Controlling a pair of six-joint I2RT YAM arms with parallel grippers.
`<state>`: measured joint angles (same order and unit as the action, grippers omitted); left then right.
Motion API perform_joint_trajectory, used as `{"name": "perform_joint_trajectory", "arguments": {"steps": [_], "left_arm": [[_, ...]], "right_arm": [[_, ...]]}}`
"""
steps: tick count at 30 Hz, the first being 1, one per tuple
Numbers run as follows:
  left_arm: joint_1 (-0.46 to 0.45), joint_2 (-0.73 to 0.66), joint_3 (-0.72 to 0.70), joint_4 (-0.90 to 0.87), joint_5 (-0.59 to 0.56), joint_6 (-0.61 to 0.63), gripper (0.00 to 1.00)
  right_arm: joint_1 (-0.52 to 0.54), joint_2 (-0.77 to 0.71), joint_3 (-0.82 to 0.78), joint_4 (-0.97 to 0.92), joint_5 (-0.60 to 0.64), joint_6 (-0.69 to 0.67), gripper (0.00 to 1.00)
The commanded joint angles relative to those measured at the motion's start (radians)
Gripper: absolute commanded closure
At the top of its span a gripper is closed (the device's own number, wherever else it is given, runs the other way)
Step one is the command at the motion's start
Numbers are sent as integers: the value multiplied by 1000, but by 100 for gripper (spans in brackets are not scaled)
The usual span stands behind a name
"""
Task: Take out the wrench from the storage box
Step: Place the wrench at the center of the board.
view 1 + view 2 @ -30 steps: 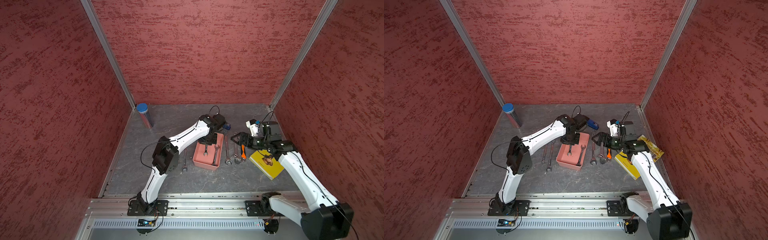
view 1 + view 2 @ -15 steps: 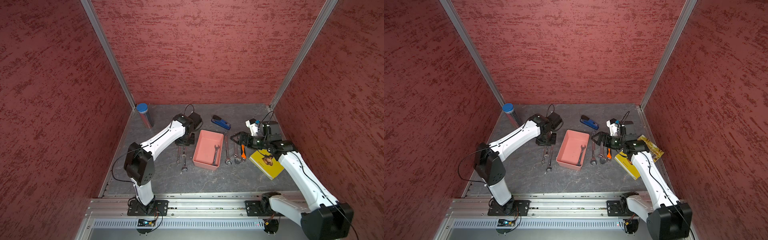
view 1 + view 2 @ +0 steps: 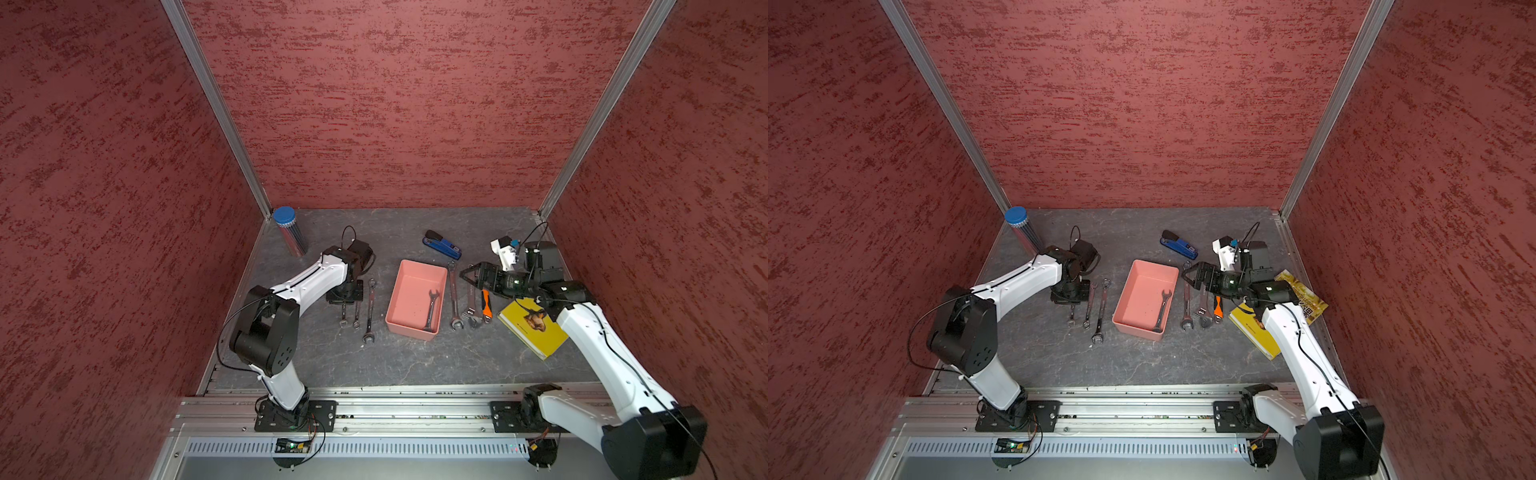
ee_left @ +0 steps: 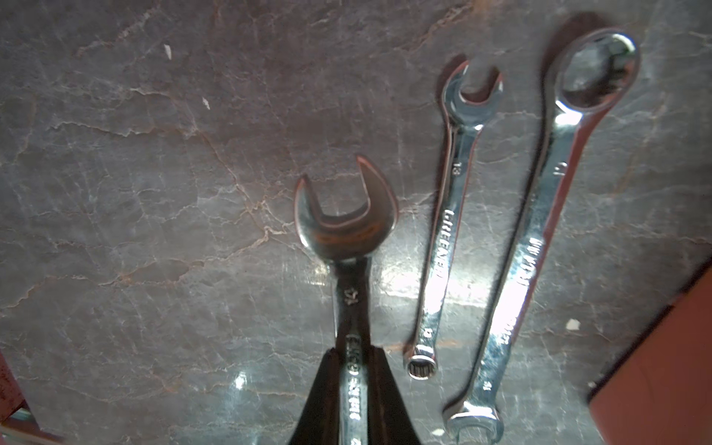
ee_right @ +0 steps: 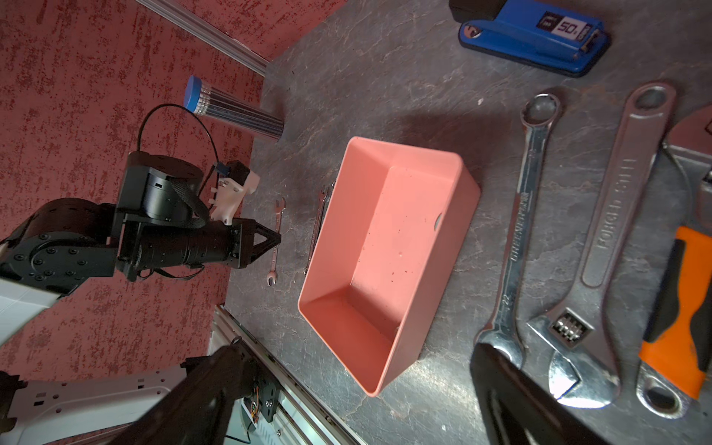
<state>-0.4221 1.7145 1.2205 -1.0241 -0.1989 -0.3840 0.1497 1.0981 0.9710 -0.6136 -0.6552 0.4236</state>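
The wrench's open end hangs well above the wrenches lying there, so it's too early to let go. My left gripper should keep hold of it and lower it about 6 cm toward the table first.
The salmon-pink storage box [image 3: 409, 328] [image 3: 1133, 326] [image 5: 454, 215] sits mid-table. One wrench [image 3: 431, 308] [image 3: 1162, 308] lies inside it along the right wall. Left of the box, my left gripper [image 3: 344, 300] [image 3: 1070, 300] [image 4: 352, 358] is shut on the shank of another wrench [image 4: 346, 219], held well above the table with its open end pointing forward. It does not touch the table yet. Beside it lie two more wrenches [image 4: 447, 246] [image 4: 539, 231]. My right gripper [image 3: 463, 273] [image 3: 1185, 274] [image 5: 356, 348] hovers open and empty off the box's far right corner.
Right of the box lie a long wrench [image 3: 454, 297], an adjustable wrench [image 3: 471, 303] and an orange-handled one [image 3: 485, 305]. A yellow book [image 3: 536, 336] lies under the right arm. A blue stapler [image 3: 442, 246] and a blue-capped tube [image 3: 289, 232] stand at the back.
My left arm has swung from over the storage box to its left, carrying a wrench to above the spot next to the two lying there. The right arm has not moved.
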Motion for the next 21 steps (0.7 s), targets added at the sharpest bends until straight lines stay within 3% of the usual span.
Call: {"name": "perform_joint_trajectory", "arguments": {"steps": [1, 15, 18, 21], "left_arm": [[19, 46, -28, 114, 9, 50, 92], [38, 141, -75, 199, 56, 68, 88], [37, 145, -71, 192, 56, 68, 83], [36, 125, -50, 159, 46, 66, 70]], "right_arm": [[6, 2, 10, 10, -4, 7, 2], [8, 9, 23, -15, 16, 0, 2], [6, 9, 24, -18, 20, -3, 1], [8, 9, 27, -21, 21, -4, 1]]}}
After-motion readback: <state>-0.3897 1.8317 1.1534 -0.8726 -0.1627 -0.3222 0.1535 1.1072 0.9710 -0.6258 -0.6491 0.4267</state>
